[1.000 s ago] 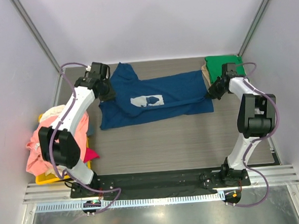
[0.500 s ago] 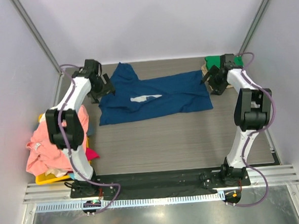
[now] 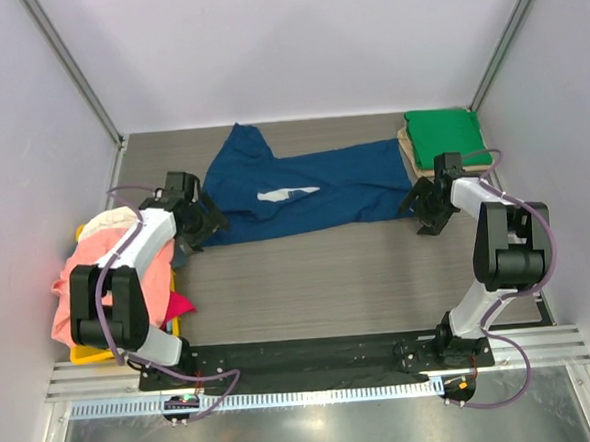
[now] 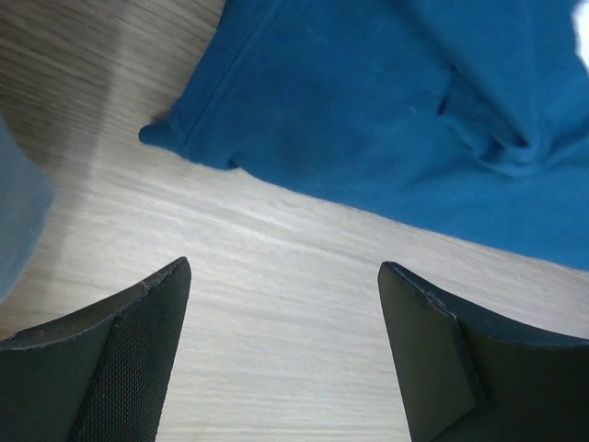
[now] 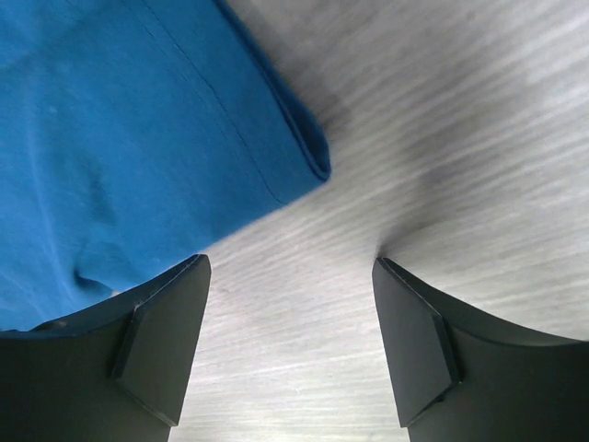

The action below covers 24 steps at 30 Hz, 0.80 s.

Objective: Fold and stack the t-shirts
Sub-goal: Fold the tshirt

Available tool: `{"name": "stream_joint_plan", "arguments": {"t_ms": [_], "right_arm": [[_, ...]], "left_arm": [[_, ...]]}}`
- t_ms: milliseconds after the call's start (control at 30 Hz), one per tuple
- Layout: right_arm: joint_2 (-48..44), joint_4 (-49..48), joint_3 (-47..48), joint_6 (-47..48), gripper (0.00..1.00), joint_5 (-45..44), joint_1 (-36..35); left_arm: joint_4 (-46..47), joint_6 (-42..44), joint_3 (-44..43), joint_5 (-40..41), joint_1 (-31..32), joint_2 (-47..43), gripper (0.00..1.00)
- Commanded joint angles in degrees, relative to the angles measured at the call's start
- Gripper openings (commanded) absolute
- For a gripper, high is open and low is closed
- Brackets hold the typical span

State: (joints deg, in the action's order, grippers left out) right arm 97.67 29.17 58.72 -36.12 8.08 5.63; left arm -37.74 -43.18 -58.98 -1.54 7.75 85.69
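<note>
I need to draw the navy blue t-shirt's front edge straight for folding, so next I need to grab the navy blue t-shirt's near corner (image 3: 409,212) (image 5: 305,175) on the green t-shirt's side with my right gripper.
The navy blue t-shirt (image 3: 313,188) lies folded into a long band across the back of the table, with only a sliver of its white print (image 3: 288,192) showing. My left gripper (image 3: 201,227) stands open just in front of the shirt's left corner (image 4: 166,133), over bare wood and apart from the cloth (image 4: 386,120). My right gripper (image 3: 421,209) is open too, beside the shirt's right corner (image 5: 313,166), with nothing between its fingers. A folded green t-shirt (image 3: 447,137) rests at the back right. Salmon pink, cream and magenta t-shirts (image 3: 108,277) are heaped at the left.
The green t-shirt sits on a tan layer (image 3: 408,154). The heap at the left fills a yellow bin (image 3: 83,351) at the table's left edge. A pale blue cloth (image 4: 14,221) shows at the left of the left wrist view. Walls close in on three sides.
Both grippers opened and let go of the navy t-shirt, then drew back toward the near side. The shirt now lies folded over, with its print mostly hidden.
</note>
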Motion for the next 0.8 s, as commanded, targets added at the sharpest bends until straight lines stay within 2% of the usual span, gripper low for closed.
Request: {"name": "stream_joint_plan", "arguments": {"t_ms": [0, 200, 500, 600, 633, 700, 733, 767], "right_arm": [[-0.11, -4.12, 0.69, 0.7, 0.77, 0.1, -0.09], [4.37, -6.05, 2.1, 0.17, 0.69, 0.1, 0.08], [10.6, -8.86, 5.7, 0.08, 0.41, -1.66, 0.35], [12.1, -9.83, 6.84, 0.08, 0.21, -1.22, 0.35], [12.54, -9.75, 7.11, 0.08, 0.1, -0.87, 0.35], [13.33, -9.66, 8.42, -0.09, 0.03, -0.61, 0.35], [13.51, -9.4, 9.04, -0.27, 0.01, -0.61, 0.35], [13.77, -9.13, 10.0, -0.79, 0.01, 0.44, 0.26]], "left_arm": [[6.35, -2.52, 0.44, 1.1, -0.01, 1.93, 0.83], [10.49, -4.37, 1.59, 5.14, -0.19, 6.85, 0.83], [14.62, -6.92, 0.98, 8.57, -0.54, 15.1, 0.81], [15.76, -7.71, -0.42, 8.75, -0.54, 17.75, 0.72], [15.76, -7.62, -1.13, 8.83, -0.54, 19.5, 0.69], [15.76, -7.1, -2.71, 8.66, -0.63, 21.18, 0.45], [15.33, -6.66, -5.42, 7.79, -0.63, 22.14, 0.29], [14.37, -6.13, -6.92, 7.43, -0.54, 22.33, 0.05]]}}
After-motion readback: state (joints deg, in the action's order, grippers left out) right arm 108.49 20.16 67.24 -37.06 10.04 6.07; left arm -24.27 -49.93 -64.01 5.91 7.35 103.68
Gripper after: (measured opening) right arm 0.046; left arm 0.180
